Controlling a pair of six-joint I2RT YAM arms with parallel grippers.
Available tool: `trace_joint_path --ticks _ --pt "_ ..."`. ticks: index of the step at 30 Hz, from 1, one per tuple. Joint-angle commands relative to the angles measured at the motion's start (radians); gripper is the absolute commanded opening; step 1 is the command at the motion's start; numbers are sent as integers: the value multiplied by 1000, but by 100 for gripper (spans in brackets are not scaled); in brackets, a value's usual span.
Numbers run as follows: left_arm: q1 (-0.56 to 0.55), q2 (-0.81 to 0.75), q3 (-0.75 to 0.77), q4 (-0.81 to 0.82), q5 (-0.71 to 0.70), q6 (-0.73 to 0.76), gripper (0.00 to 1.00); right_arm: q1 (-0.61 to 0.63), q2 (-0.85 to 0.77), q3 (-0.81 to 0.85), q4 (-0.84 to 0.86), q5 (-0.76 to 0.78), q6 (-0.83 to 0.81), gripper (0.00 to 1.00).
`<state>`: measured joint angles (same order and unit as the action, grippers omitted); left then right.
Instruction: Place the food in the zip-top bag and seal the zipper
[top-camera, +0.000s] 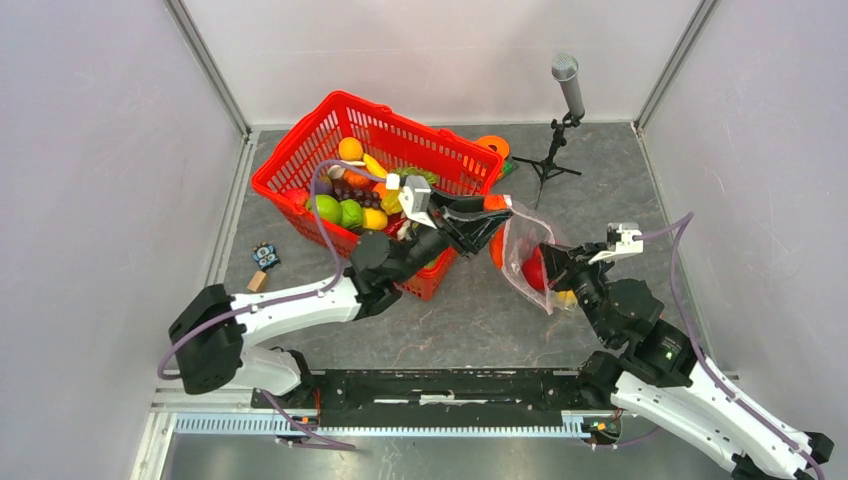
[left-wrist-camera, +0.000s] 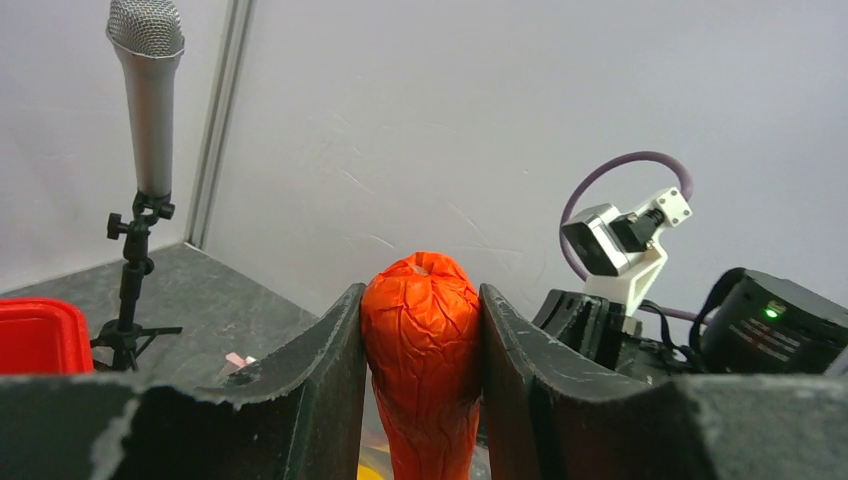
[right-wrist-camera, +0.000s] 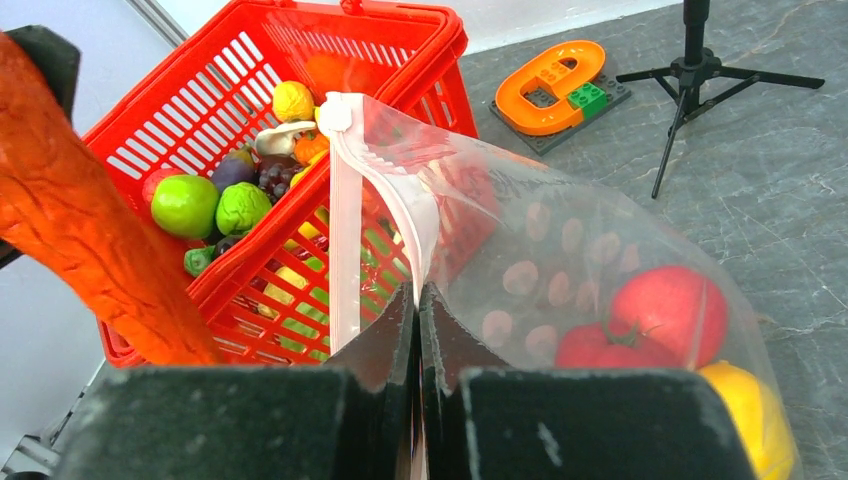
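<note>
My left gripper should stay closed for now and first move about 8 cm down and about 5 cm to the right, then open to let go of the carrot. The lower end of the carrot hangs short of the pale-pink zipper edge, beside the opening of the bag, so the carrot would fall outside the bag (top-camera: 525, 250) if I opened now.
My left gripper (top-camera: 487, 212) is shut on an orange toy carrot (left-wrist-camera: 425, 360), held in the air just left of the bag's mouth; the carrot also shows in the right wrist view (right-wrist-camera: 90, 235). My right gripper (right-wrist-camera: 418, 300) is shut on the upper edge of the clear zip-top bag (right-wrist-camera: 560, 250), holding it up with the mouth open. The pale-pink zipper (right-wrist-camera: 345, 220) hangs down from the top corner. Inside the bag lie a red tomato (right-wrist-camera: 645, 320) and a yellow fruit (right-wrist-camera: 745, 405). In the top view the bag (top-camera: 525, 250) hangs between the two grippers.
A red mesh basket (top-camera: 300, 170) holding several toy fruits and vegetables stands at the back left. A microphone on a tripod (top-camera: 568, 85) stands at the back right. A flat orange e-shaped object (right-wrist-camera: 545, 85) lies beside the basket. Small blocks (top-camera: 262, 262) lie at the left.
</note>
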<state>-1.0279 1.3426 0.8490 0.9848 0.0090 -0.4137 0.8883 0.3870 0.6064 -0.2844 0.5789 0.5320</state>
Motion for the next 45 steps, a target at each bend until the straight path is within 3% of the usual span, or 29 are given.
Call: trace_joint_path --ticks 1,15,28,38,45 --pt "-47 61 58 134 -149 119 24 3 -4 -8 64 -20 23 6" --pt "-132 272 121 257 -385 202 24 4 51 43 78 -56 -3 6" --pt "-149 276 50 150 -374 121 38 4 27 46 40 27 1 6" --pt "-150 255 89 35 -279 149 74 3 7 36 52 30 2 6" --pt "-149 115 104 -106 -258 252 87 3 -10 29 34 47 12 6"
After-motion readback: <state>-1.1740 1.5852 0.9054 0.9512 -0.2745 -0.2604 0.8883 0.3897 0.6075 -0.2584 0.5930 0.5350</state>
